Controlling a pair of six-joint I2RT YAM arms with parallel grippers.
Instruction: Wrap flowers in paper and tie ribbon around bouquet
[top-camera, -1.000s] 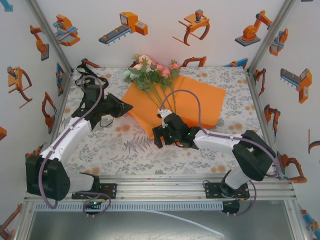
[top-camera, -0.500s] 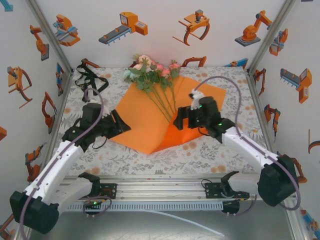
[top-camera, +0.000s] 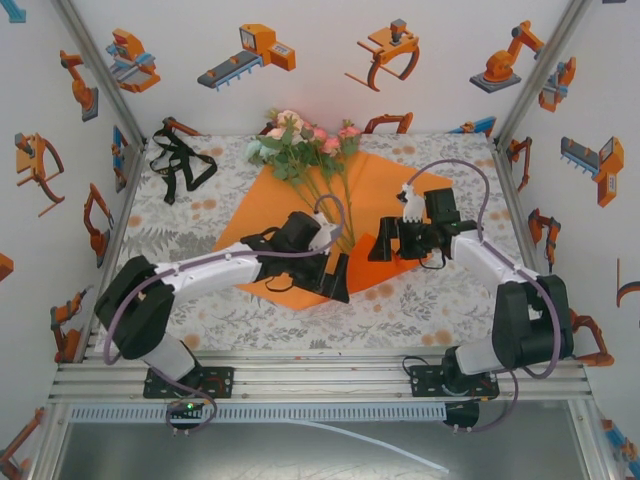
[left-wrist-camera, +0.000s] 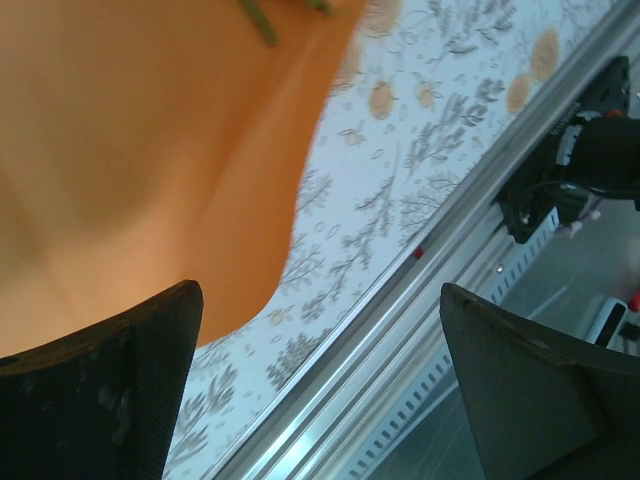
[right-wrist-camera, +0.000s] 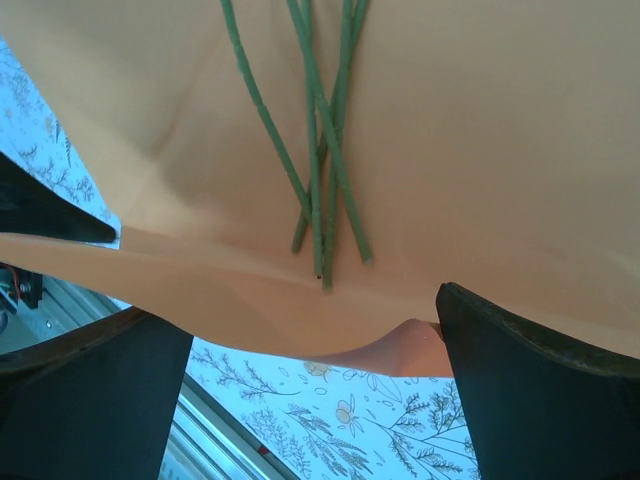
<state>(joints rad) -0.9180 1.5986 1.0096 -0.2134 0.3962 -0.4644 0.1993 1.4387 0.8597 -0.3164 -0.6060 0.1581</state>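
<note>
The robot's left gripper will next grab the orange paper's near edge (left-wrist-camera: 250, 293), which is clear of the stems, to fold it over the flowers for wrapping.
The orange paper (top-camera: 385, 185) lies spread on the table's middle, its near corner raised in a fold. The flowers (top-camera: 300, 140) rest on it, blooms at the far end, thin green stems (right-wrist-camera: 320, 150) running toward me. My left gripper (top-camera: 337, 280) hovers at the paper's near corner, open; in the left wrist view the left gripper (left-wrist-camera: 320, 390) has only tablecloth and rail between its fingers, the paper (left-wrist-camera: 150, 150) above them. My right gripper (top-camera: 385, 245) is at the paper's near right edge, open; in its wrist view the right gripper (right-wrist-camera: 315, 400) straddles the lifted paper edge (right-wrist-camera: 420, 340). The black ribbon (top-camera: 180, 165) lies far left.
A floral tablecloth (top-camera: 250, 310) covers the table. A metal rail (top-camera: 320, 370) runs along the near edge. White walls with orange robot pictures close in the left, back and right sides. The right arm's cable (top-camera: 470, 175) loops above the paper's right side.
The left arm swung from the left side to the paper's near corner and opened its jaws. The right gripper moved from the middle to the right. The paper spread out toward me.
</note>
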